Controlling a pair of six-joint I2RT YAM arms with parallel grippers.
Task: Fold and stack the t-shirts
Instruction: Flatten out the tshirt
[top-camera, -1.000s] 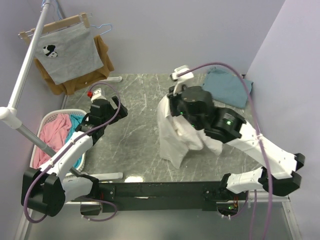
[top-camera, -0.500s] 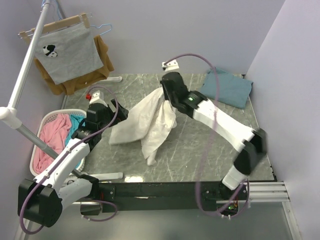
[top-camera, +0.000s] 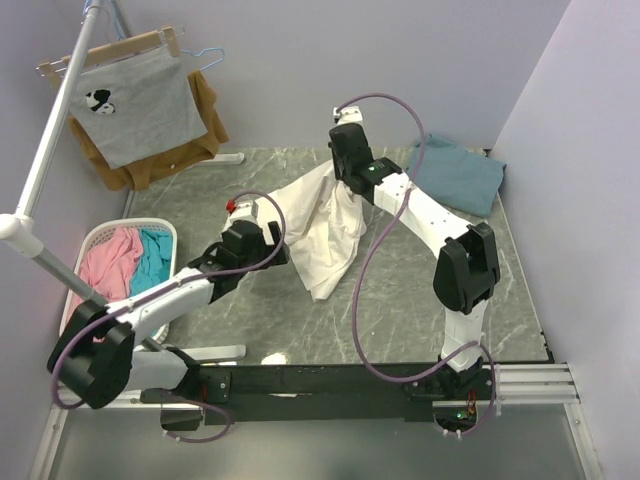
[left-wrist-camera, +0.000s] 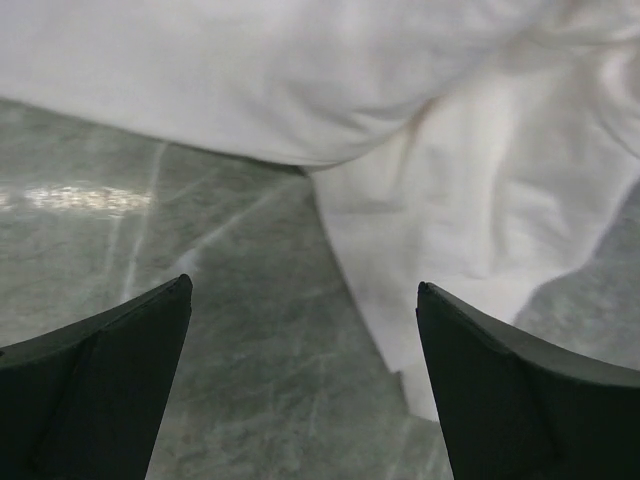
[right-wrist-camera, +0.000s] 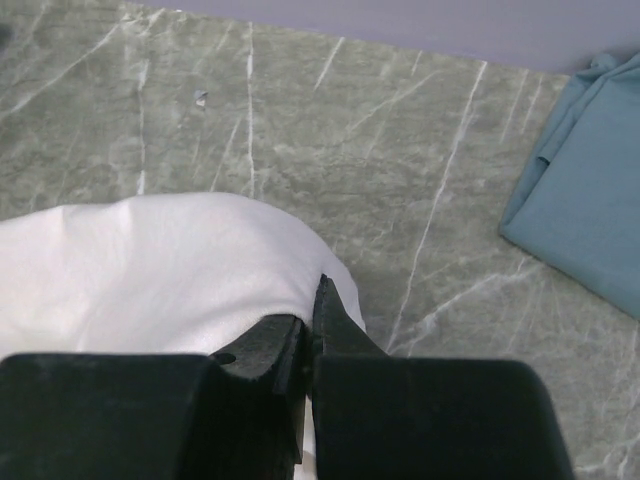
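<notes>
The left gripper grips its near edge (top-camera: 315, 290) next, opposite the fold my right gripper holds, to spread the white t-shirt (top-camera: 320, 235) for folding.
The white t-shirt (top-camera: 320, 235) hangs crumpled from my right gripper (top-camera: 342, 183) at the far middle of the table, and its lower part trails on the marble. No red logo shows. In the right wrist view my right gripper (right-wrist-camera: 318, 290) is shut on a fold of the white t-shirt (right-wrist-camera: 150, 265). My left gripper (top-camera: 282, 250) is open and empty at the shirt's left edge. In the left wrist view it (left-wrist-camera: 303, 287) is low over the table, with the white t-shirt (left-wrist-camera: 470, 190) ahead and to the right. The teal-blue t-shirt (top-camera: 455, 175) lies folded at the far right and also shows in the right wrist view (right-wrist-camera: 590, 200).
A white laundry basket (top-camera: 95, 240) holding pink and teal clothes stands on the table at its left edge. A grey shirt (top-camera: 140, 105) and a brown garment (top-camera: 205, 120) hang on a rack (top-camera: 45, 160) at the back left. Walls close the back and right.
My right arm lowered the white t-shirt and moved it slightly toward the back. My left arm moved right, up to the shirt's left edge.
</notes>
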